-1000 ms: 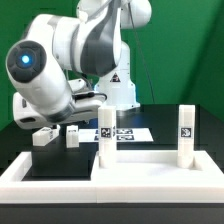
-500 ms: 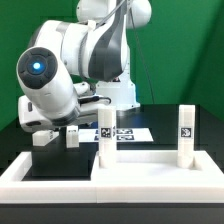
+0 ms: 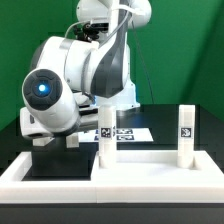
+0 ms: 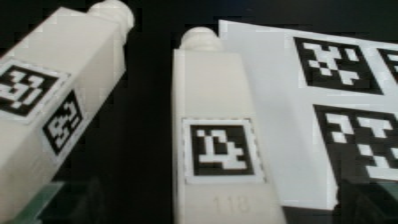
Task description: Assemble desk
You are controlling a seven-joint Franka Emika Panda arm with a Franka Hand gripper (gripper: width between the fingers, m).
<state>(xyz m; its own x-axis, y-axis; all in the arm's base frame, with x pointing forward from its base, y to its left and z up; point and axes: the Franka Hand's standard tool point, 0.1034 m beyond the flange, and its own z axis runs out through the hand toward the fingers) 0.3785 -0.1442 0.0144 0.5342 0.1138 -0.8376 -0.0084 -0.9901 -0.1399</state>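
Note:
In the wrist view my fingers reach down on both sides of the tagged leg, so closing now would catch it. It is time for my gripper to close.
The desk's flat white slab (image 3: 150, 166) lies in front, with two tagged leg blocks standing upright on it, one (image 3: 105, 135) near its left corner and one (image 3: 185, 134) near its right. Two more leg blocks lie loose on the black table. In the wrist view one leg (image 4: 217, 130) runs lengthwise under my gripper (image 4: 217, 206), and the other (image 4: 54, 100) lies beside it. My gripper is open, its dark fingers (image 4: 54, 203) standing well apart on either side of the middle leg without touching it. In the exterior view the arm's bulk hides the gripper.
The marker board (image 4: 329, 90) lies right beside the leg under my gripper, also seen as the marker board (image 3: 132, 133) behind the upright legs. A long white raised border rim (image 3: 45, 182) runs along the front left. The robot's base stands at the back.
The arm has swung down and forward over the loose legs at the exterior view's left, and now covers more of them. The jaws have stayed wide.

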